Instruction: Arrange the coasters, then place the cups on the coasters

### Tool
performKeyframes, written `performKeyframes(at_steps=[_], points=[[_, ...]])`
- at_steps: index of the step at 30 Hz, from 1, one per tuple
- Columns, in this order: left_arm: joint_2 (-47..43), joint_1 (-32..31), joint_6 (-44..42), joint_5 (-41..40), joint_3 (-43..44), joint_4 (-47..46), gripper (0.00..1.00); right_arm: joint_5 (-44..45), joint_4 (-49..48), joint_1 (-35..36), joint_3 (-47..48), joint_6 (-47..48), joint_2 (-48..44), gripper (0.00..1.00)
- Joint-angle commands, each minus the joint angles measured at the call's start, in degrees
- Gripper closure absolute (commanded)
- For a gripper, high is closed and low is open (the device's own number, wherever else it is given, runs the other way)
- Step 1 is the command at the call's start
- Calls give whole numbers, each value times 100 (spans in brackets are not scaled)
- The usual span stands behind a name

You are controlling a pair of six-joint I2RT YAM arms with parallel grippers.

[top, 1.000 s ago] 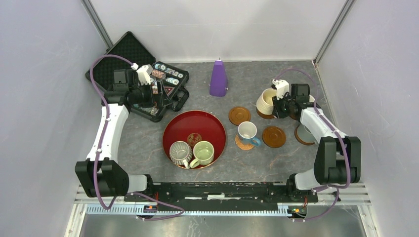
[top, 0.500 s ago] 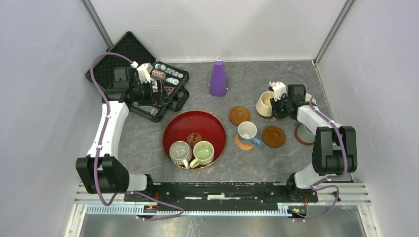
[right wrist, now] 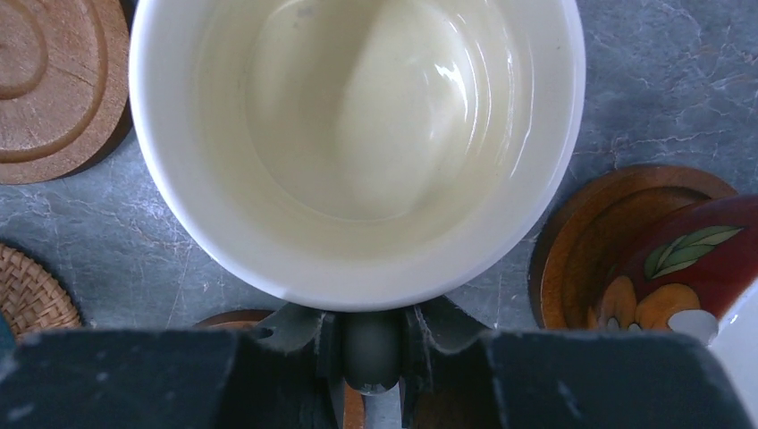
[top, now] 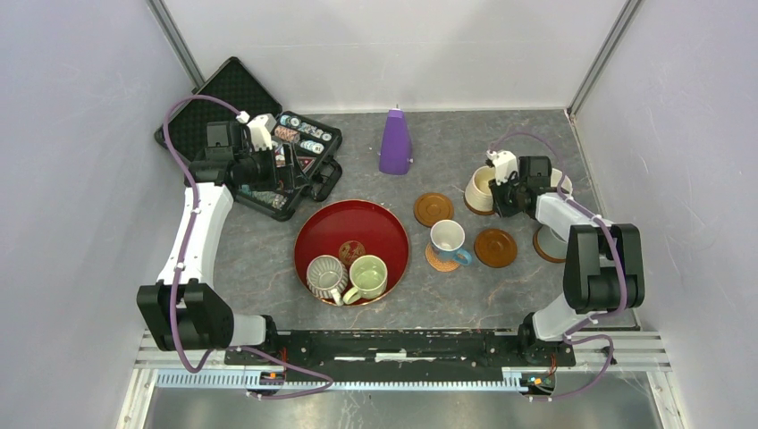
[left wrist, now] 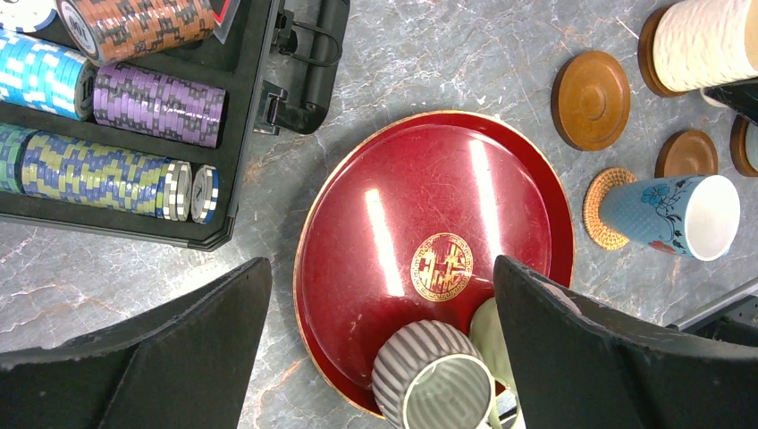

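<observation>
The cream-yellow cup (top: 481,186) is upright with its base on the dark brown coaster and would stay standing, so the robot's right gripper needs to open now.
My right gripper (top: 502,191) (right wrist: 371,335) is shut on the handle of the cream-yellow cup (top: 481,186) (right wrist: 357,134), which stands upright over a dark brown coaster (top: 477,209). A blue patterned cup with a white inside (top: 447,239) (left wrist: 670,214) sits on the woven coaster (top: 438,261) (left wrist: 601,210). Two brown coasters (top: 433,209) (top: 495,248) lie bare. On the red tray (top: 353,223) (left wrist: 429,197) stand the ribbed grey cup (top: 326,275) (left wrist: 433,380) and the pale green cup (top: 367,277). My left gripper (top: 299,179) (left wrist: 383,268) hangs open, high over the tray's left side.
An open black case of poker chips (top: 299,134) (left wrist: 116,116) lies at the back left. A purple cone (top: 395,143) stands at the back middle. Behind my right arm, a patterned cup (right wrist: 688,268) rests on a brown coaster (right wrist: 581,241), and a greyish cup (top: 556,239) sits on another.
The cream-yellow cup went from tilted and raised to upright and lower over its coaster, with my right gripper still on its handle. The left arm barely moved.
</observation>
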State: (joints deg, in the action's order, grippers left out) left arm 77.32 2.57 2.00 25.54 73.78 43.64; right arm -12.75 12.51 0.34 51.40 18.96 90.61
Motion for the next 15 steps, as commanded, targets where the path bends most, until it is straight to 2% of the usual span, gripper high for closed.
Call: performKeyframes(at_steps=[1, 6, 11, 15], points=[[-19, 42, -49, -67, 106, -48, 0, -16, -610, 1, -145, 63, -288, 100], [-16, 42, -40, -45, 102, -48, 0, 141, -717, -157, -309, 29, -419, 99], [-39, 41, -120, -49, 92, -19, 0, 109, -628, -157, -208, -24, -369, 65], [-47, 42, -347, -67, 128, 169, 0, -73, -473, -162, -111, 1, -436, 48]])
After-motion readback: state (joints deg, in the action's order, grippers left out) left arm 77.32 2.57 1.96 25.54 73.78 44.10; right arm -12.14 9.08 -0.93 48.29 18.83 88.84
